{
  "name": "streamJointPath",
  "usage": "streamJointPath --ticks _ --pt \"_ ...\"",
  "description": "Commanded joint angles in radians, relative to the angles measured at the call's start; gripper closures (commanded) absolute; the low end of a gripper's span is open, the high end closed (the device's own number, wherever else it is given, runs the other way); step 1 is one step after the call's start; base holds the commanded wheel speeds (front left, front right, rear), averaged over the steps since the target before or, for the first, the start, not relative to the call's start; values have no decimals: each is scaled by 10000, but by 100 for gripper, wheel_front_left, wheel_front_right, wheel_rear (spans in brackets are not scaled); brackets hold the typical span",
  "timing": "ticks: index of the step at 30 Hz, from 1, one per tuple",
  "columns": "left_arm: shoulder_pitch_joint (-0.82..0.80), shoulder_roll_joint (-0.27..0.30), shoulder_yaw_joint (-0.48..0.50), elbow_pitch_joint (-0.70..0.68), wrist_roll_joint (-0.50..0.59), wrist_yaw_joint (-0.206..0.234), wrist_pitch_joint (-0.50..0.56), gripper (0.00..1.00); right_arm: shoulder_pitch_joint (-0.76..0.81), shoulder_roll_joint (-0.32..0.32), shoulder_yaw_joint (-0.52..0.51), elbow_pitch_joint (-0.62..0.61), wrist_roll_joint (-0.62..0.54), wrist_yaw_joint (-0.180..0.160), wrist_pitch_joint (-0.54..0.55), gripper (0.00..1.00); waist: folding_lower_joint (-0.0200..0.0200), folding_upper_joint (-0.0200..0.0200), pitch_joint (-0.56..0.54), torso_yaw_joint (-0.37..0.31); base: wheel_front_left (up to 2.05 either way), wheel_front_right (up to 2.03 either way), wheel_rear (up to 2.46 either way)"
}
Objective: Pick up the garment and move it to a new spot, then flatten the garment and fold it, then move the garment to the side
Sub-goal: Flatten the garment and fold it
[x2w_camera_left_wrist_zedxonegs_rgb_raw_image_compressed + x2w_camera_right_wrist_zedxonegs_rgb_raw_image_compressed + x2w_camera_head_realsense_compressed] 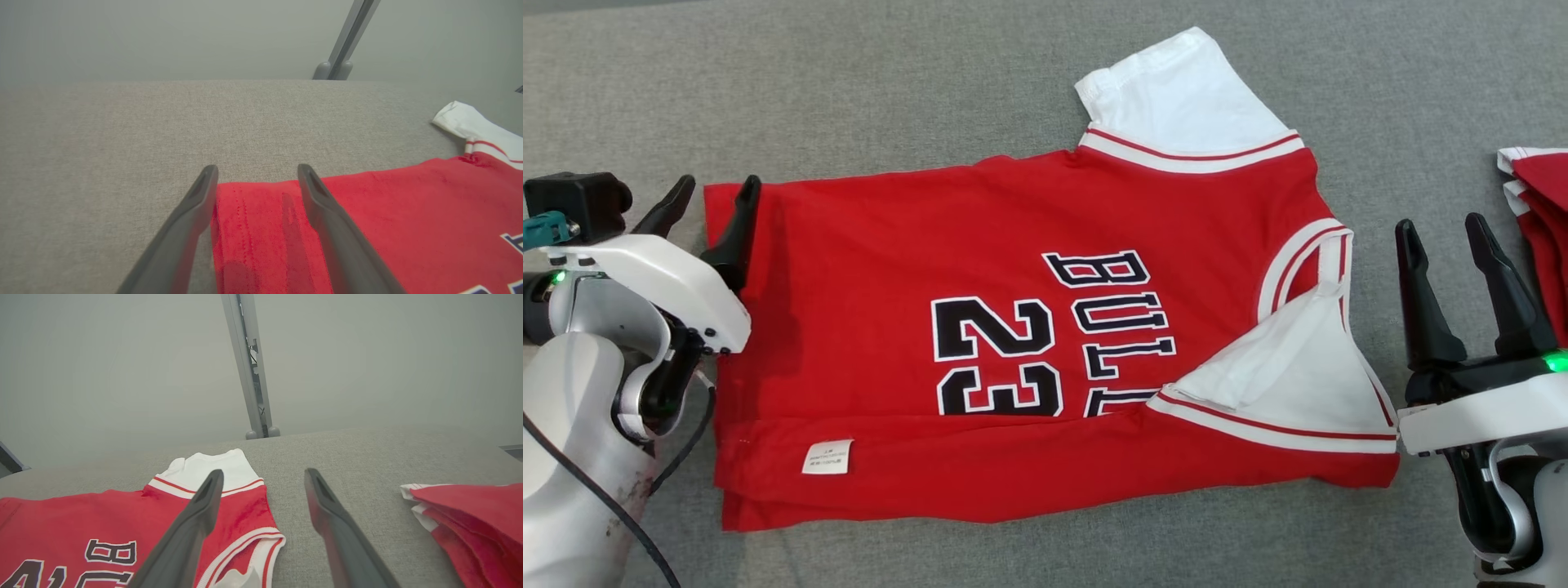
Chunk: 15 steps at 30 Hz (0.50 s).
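The jersey's unfolded hem corner (pixel 718 199) is the part my left gripper should grab next, to fold the jersey's side with the spread sleeve over the black lettering (pixel 1116 323).
The garment (pixel 1013 343) is a red jersey with white sleeves and black "BULLS 23" lettering, lying flat on the grey cloth surface with its near edge folded over. My left gripper (pixel 712 198) is open at the jersey's left hem, one finger over the red cloth, the other over the grey surface; the left wrist view shows that hem corner (pixel 253 228) between the spread fingers of the left gripper (pixel 257 173). My right gripper (pixel 1441 229) stands open just right of the collar, holding nothing. In the right wrist view the right gripper (pixel 263 475) points past the far sleeve (pixel 208 467).
A stack of folded red and white garments (pixel 1539 220) lies at the right edge, close to my right gripper, also seen as the stack (pixel 470 514). A grey metal post (pixel 251 375) rises behind the surface's far edge.
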Motion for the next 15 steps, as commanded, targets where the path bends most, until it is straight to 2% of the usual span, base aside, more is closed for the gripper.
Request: streamJointPath --ticks 1,8,9,10,11,15 --pt "-184 -11 41 170 -88 -65 76 0 -112 -29 -12 28 72 1 -48 0 0 0 150 -148 0 0 0" --pt "-699 -181 -9 1511 -482 -397 604 0 -304 -212 -85 440 227 1 -184 0 0 0 235 -163 0 0 0" --pt "-747 -235 -18 1600 -554 -474 638 22 -350 -282 -79 476 265 1 -164 0 0 0 240 -131 0 0 0" --pt "-771 -292 -26 1666 -609 -541 649 58 -425 -359 -79 470 305 1 -161 0 0 0 258 -98 0 0 0" --pt "-793 -317 -36 1761 -622 -598 644 100 -545 -433 -56 458 373 1 -182 0 0 0 274 -74 0 0 0" --pt "-1035 -430 -109 2014 -592 -740 496 100 -1167 -967 -112 558 568 1 -40 0 0 0 365 96 0 0 0"
